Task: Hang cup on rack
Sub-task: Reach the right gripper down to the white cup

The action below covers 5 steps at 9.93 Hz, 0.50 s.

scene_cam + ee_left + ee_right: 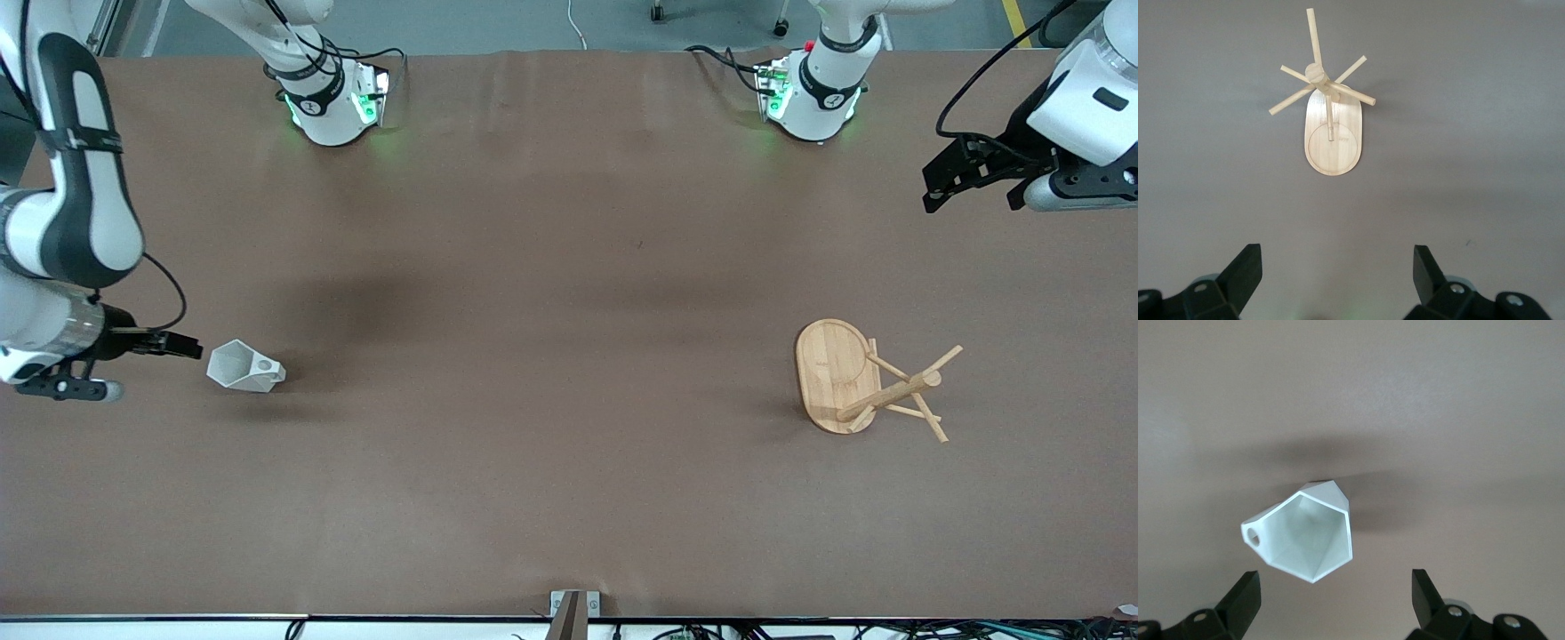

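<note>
The right gripper grabs the side at the cup's rim (pixel 212 363) opposite its holed handle next, where two sides run parallel, since the cup's faceted sides slant against each other.
The white faceted cup (pixel 244 367) stands upright on the table near the right arm's end, its mouth turned up. That gripper is open and empty, low and just short of the cup's mouth. In the right wrist view the cup (pixel 1305 537) sits just ahead of the open gripper (pixel 1335 597), with its side hole showing. The bamboo rack (pixel 867 382) stands on its oval base near the left arm's end. My left gripper (pixel 971 191) is open and empty, held high, apart from the rack. In its wrist view (pixel 1338 267) the rack (pixel 1331 133) lies well ahead.
The brown table top (pixel 569 293) stretches wide between cup and rack. The two arm bases (pixel 333 102) (pixel 813 98) stand along the edge farthest from the front camera. A small metal bracket (pixel 575 604) sits at the nearest edge.
</note>
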Each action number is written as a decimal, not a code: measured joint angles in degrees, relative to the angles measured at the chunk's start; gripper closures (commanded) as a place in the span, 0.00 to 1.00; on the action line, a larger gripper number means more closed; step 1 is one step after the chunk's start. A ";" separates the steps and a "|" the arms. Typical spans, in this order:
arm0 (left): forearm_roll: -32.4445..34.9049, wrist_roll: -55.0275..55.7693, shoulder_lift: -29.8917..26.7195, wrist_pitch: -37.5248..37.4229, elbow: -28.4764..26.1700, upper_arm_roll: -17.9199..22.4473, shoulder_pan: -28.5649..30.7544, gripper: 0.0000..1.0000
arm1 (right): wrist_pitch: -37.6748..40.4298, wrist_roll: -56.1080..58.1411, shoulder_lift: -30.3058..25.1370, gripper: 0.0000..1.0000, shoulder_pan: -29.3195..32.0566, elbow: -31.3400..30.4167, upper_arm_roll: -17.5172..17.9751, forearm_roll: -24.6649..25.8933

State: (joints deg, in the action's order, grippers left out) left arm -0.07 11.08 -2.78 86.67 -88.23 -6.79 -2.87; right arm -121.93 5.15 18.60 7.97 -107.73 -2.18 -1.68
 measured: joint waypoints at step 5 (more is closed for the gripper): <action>0.00 0.14 2.84 0.73 1.69 -0.69 -0.22 0.00 | -14.61 2.01 2.20 0.25 -0.11 -9.07 0.06 0.00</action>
State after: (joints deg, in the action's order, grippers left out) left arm -0.07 11.21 0.06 87.39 -86.53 -7.48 -3.08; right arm -136.54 7.16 20.79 7.86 -116.80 -2.12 -1.69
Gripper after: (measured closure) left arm 0.000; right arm 0.079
